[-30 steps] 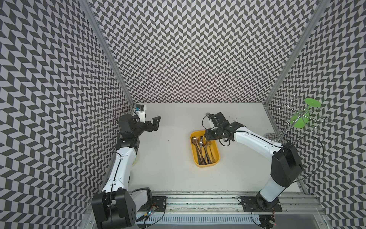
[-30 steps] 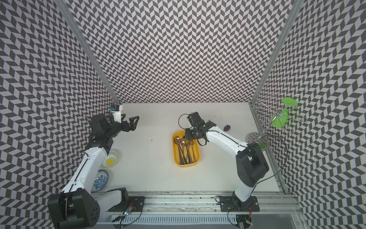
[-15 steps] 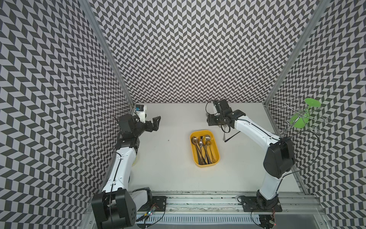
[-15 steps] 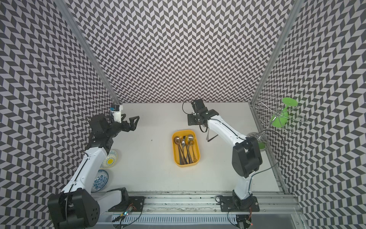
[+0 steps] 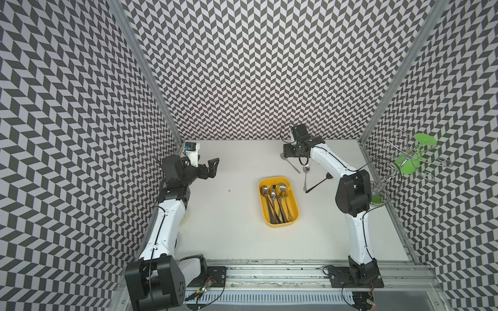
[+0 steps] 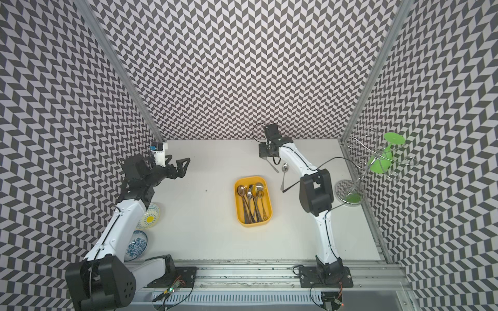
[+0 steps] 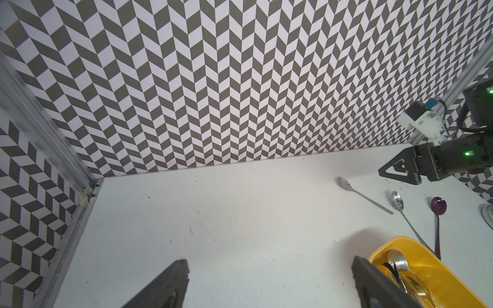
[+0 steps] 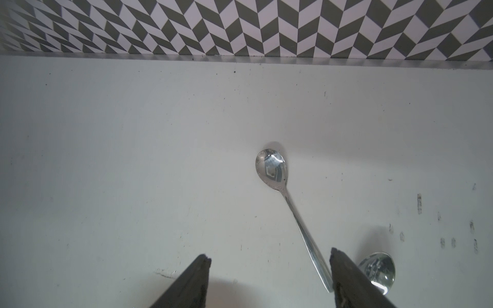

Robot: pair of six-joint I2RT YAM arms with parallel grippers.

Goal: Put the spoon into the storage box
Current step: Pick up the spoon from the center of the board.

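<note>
The farthest silver spoon should be laid lengthwise into the storage box (image 5: 280, 178), so the right gripper next needs to grab the spoon's handle near the scoop end.
The yellow storage box (image 5: 280, 178) (image 6: 250, 178) sits mid-table with several spoons lying in it. Three loose spoons lie on the table behind it. A silver spoon (image 5: 293, 165) (image 8: 272, 168) (image 7: 345, 184) is farthest back. A second silver spoon (image 5: 306, 168) (image 8: 377, 269) and a dark purple spoon (image 5: 328, 176) (image 7: 438, 206) lie to its right. My right gripper (image 5: 285, 151) (image 6: 262, 152) (image 8: 269, 256) hovers open over the first spoon, whose handle end lies by one finger. My left gripper (image 5: 211, 168) (image 7: 269, 262) is open and empty at the far left.
Two patterned bowls (image 6: 151, 216) (image 6: 137, 245) sit beside the left arm. A wire rack (image 6: 347, 195) holding a green glass (image 5: 409, 159) stands against the right wall. Patterned walls close in three sides.
My right arm has swung from over the box's far end to the back of the table, above the loose silver spoon, and its jaws have widened. The left arm has not moved.
</note>
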